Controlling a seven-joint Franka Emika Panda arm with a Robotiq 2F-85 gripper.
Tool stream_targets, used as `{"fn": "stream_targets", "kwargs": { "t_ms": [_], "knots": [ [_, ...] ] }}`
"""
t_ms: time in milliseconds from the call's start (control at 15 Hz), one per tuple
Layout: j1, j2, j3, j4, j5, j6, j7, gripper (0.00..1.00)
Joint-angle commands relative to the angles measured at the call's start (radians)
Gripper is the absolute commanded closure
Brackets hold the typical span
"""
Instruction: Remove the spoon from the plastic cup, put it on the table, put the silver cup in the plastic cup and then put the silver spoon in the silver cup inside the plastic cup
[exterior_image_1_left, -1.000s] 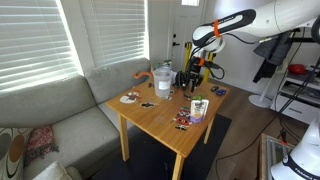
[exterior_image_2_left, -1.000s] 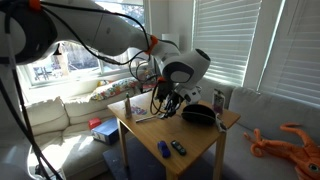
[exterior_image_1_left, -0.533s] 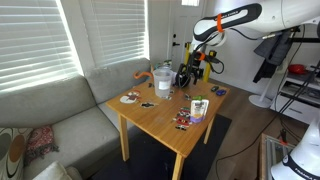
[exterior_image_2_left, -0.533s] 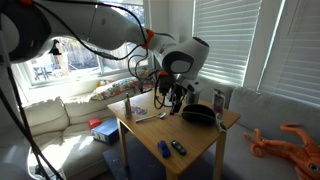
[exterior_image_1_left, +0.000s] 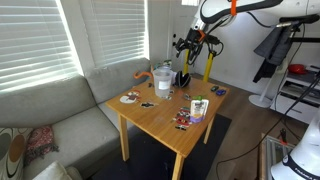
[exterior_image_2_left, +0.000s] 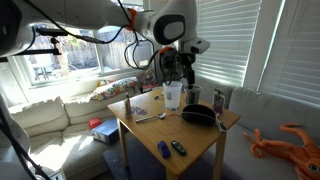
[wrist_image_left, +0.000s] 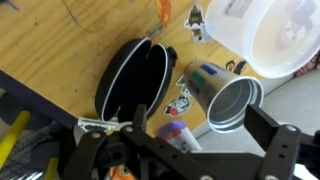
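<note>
The silver cup's base has to stay free to go into the plastic cup. My gripper will next grab the silver cup's rim, pinching the silver cup's side from above.
The plastic cup (exterior_image_1_left: 163, 81) (exterior_image_2_left: 172, 95) (wrist_image_left: 265, 35), a whitish translucent tumbler, stands near the far edge of the light-wood table (exterior_image_1_left: 160, 118) (exterior_image_2_left: 175, 135). The silver cup (wrist_image_left: 232, 102) (exterior_image_2_left: 192, 97) stands right beside it, not inside it, its open mouth empty in the wrist view. My gripper (exterior_image_1_left: 185, 45) (exterior_image_2_left: 178, 62) (wrist_image_left: 210, 140) hangs well above both cups, open, with nothing between its fingers. A thin silvery thing, perhaps the spoon (exterior_image_2_left: 140, 117), lies on the table; I cannot tell for sure.
A black oval case (wrist_image_left: 130, 80) (exterior_image_2_left: 200, 115) lies beside the cups. A food pouch, a small bottle and small bits (exterior_image_1_left: 183, 122) sit on the table. A sofa (exterior_image_1_left: 60, 110) stands alongside. Blinds cover the windows behind.
The gripper has opened and risen from just over the cups at table height to well above them. The cups stay where they were.
</note>
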Motion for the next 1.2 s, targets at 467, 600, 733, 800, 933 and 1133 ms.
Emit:
{"fn": "stream_targets", "kwargs": {
  "t_ms": [467, 600, 733, 800, 933, 1133],
  "knots": [
    [0.067, 0.187, 0.014, 0.061, -0.107, 0.299, 0.303, 0.0],
    [0.07, 0.206, 0.016, 0.07, -0.094, 0.288, 0.313, 0.0],
    [0.069, 0.22, 0.014, 0.077, -0.087, 0.278, 0.32, 0.18],
    [0.069, 0.225, 0.013, 0.08, -0.086, 0.275, 0.323, 0.28],
    [0.069, 0.233, 0.011, 0.079, -0.089, 0.275, 0.327, 0.38],
    [0.07, 0.237, 0.009, 0.076, -0.09, 0.272, 0.331, 0.61]
  ]
}}
